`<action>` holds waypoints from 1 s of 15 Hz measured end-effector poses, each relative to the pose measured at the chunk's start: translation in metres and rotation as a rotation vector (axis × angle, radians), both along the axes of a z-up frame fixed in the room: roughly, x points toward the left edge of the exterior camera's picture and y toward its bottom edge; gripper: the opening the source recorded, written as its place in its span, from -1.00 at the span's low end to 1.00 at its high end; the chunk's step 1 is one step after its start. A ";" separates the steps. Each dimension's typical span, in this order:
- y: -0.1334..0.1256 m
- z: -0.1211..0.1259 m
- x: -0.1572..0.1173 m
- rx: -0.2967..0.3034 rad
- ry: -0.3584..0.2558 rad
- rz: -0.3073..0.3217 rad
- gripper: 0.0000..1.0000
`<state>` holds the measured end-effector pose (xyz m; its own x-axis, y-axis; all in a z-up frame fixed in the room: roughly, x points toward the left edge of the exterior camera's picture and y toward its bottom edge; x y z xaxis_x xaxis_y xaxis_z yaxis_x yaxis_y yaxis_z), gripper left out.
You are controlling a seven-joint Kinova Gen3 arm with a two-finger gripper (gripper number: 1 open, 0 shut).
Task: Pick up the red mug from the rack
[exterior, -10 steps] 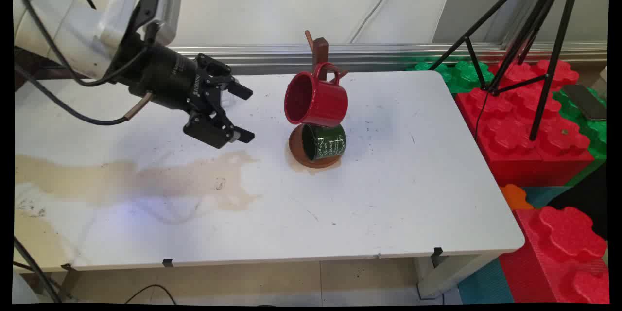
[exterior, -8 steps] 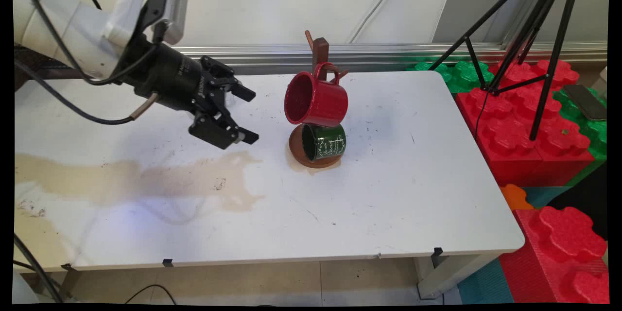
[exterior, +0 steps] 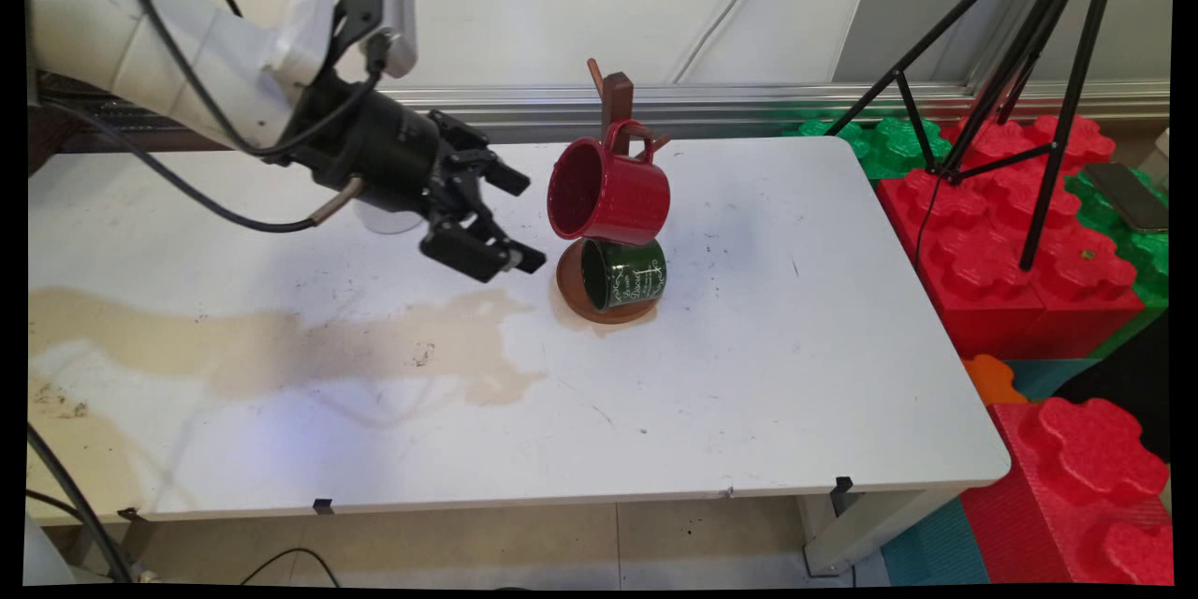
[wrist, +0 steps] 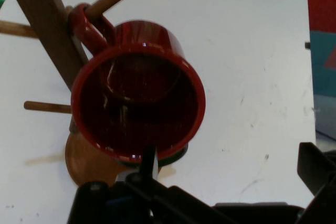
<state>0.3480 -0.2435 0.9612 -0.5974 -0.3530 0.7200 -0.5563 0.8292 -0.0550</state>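
Observation:
My gripper grabs the red mug by its rim [wrist: 188,137] next, to take the mug off the wooden peg.
A red mug [exterior: 613,192] hangs by its handle on a peg of a brown wooden mug tree [exterior: 618,98], its mouth turned left. Under it a dark green mug [exterior: 625,273] with white lettering lies over the tree's round base [exterior: 571,290]. My gripper [exterior: 527,220] is open just left of the red mug's mouth, apart from it, with nothing between its fingers. In the hand view the red mug [wrist: 137,98] fills the middle, mouth toward the camera, with the tree's post [wrist: 44,30] at upper left and my gripper [wrist: 231,163] below it.
The arm's wide tan shadow [exterior: 281,346] runs across the left half of the white table [exterior: 749,374]. A whitish round object [exterior: 388,223] shows partly behind the hand. A black tripod [exterior: 1020,65] and red and green foam blocks [exterior: 1020,271] stand to the right.
The arm has carried the gripper rightward, closer to the red mug's mouth. The fingers have stayed open. The mugs and the tree have not moved.

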 end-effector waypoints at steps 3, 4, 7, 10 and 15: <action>-0.004 -0.002 -0.013 0.006 0.032 0.046 1.00; -0.004 -0.002 -0.015 0.008 0.041 0.061 1.00; -0.005 -0.007 -0.025 0.016 0.079 0.122 1.00; -0.005 -0.014 -0.036 0.013 0.124 0.178 1.00; -0.009 -0.027 -0.054 0.013 0.186 0.253 1.00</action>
